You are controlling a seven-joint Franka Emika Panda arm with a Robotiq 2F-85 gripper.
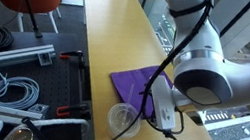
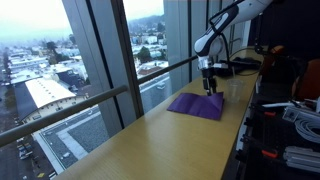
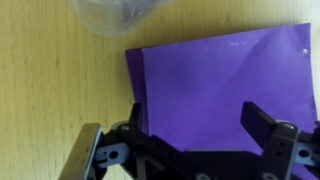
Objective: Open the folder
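The gripper pinches the top cover of the purple folder [image 3: 225,85] by its loose edge next, beside the exposed part of the back cover, to swing the folder open.
The purple folder [image 3: 225,85] lies flat and closed on the yellow wooden table. It shows in both exterior views [image 1: 135,82] [image 2: 196,105]. No white paper shows. In the wrist view my gripper [image 3: 198,125] is open, its two black fingers spread over the folder near its left edge, with nothing between them. In an exterior view the gripper [image 2: 209,85] hangs just above the folder's far end. In an exterior view [image 1: 165,114] the arm covers part of the folder.
A clear plastic cup stands on the table beside the folder's corner. A black bench with cables, clamps and tools [image 1: 12,93] runs along one side of the table. A window wall [image 2: 90,50] borders the other side.
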